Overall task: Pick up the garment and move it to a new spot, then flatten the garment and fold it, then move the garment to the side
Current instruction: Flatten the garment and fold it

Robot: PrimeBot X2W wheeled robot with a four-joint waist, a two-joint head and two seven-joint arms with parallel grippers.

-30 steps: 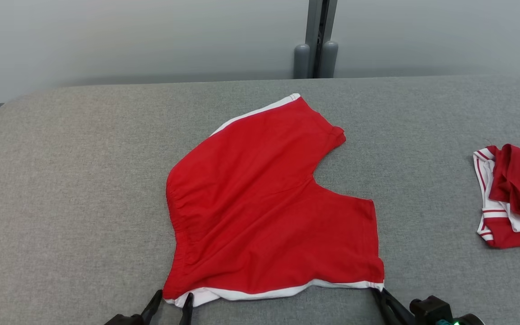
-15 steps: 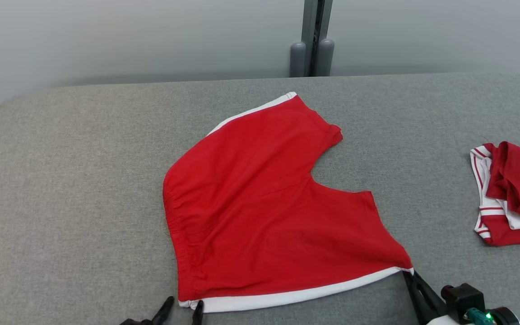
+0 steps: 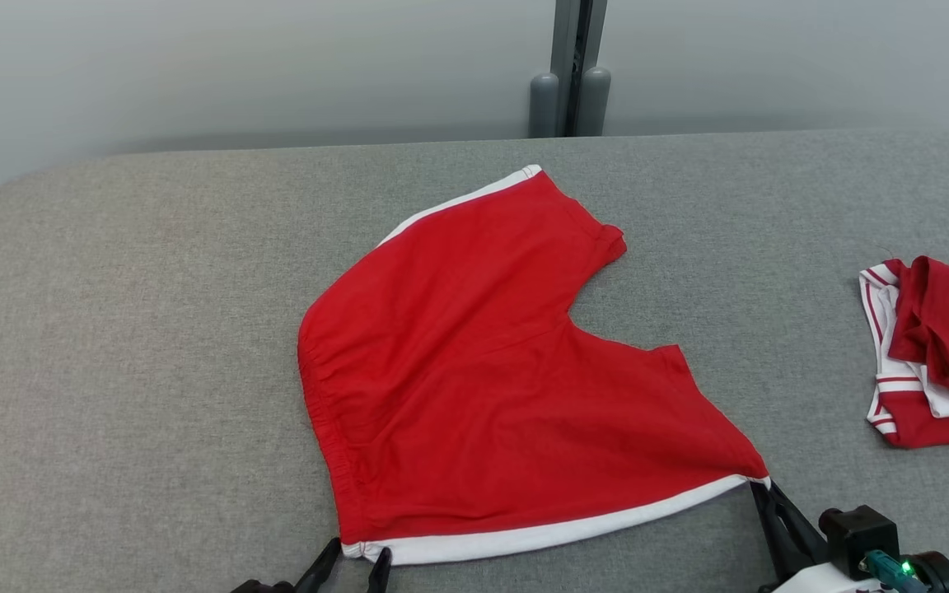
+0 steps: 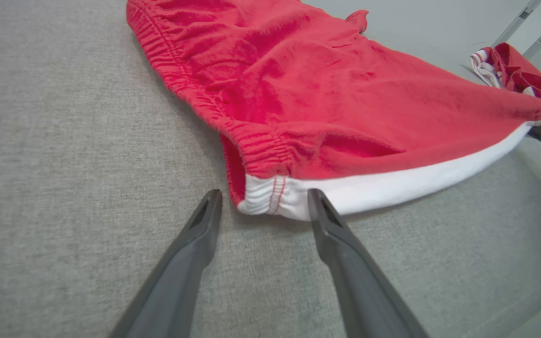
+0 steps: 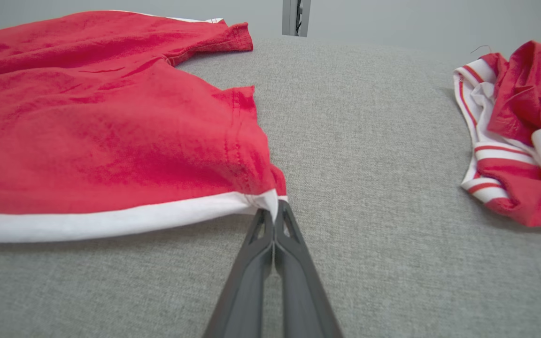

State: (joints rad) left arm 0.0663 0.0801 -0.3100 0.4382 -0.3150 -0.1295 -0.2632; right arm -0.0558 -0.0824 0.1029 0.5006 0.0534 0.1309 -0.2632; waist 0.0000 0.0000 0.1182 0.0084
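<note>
My left gripper pinches the garment by its white waistband corner (image 3: 364, 549) next, since that corner stands up off the table while the red cloth (image 3: 501, 395) lies spread flat.
The garment (image 3: 491, 371) is a pair of red shorts with white side stripes, spread on the grey padded table (image 3: 153, 329). My right gripper (image 3: 761, 491) is shut on its near right hem corner, the white stripe pinched between the fingertips (image 5: 275, 213). The garment (image 5: 111, 141) is pulled taut toward that corner. My left gripper (image 3: 357, 562) stands open at the near left waistband corner. In the left wrist view the garment's (image 4: 327, 103) white corner lies between the spread fingers of the left gripper (image 4: 263, 202), not pinched.
A second red and white garment (image 3: 936, 362) lies crumpled at the table's right edge, also seen as the second garment (image 5: 514, 131) in the right wrist view. A grey post (image 3: 569, 74) stands behind the table against the pale wall.
My right gripper has dragged the near right corner further right, stretching the near edge. The left gripper has followed the waistband corner to the right, still open.
</note>
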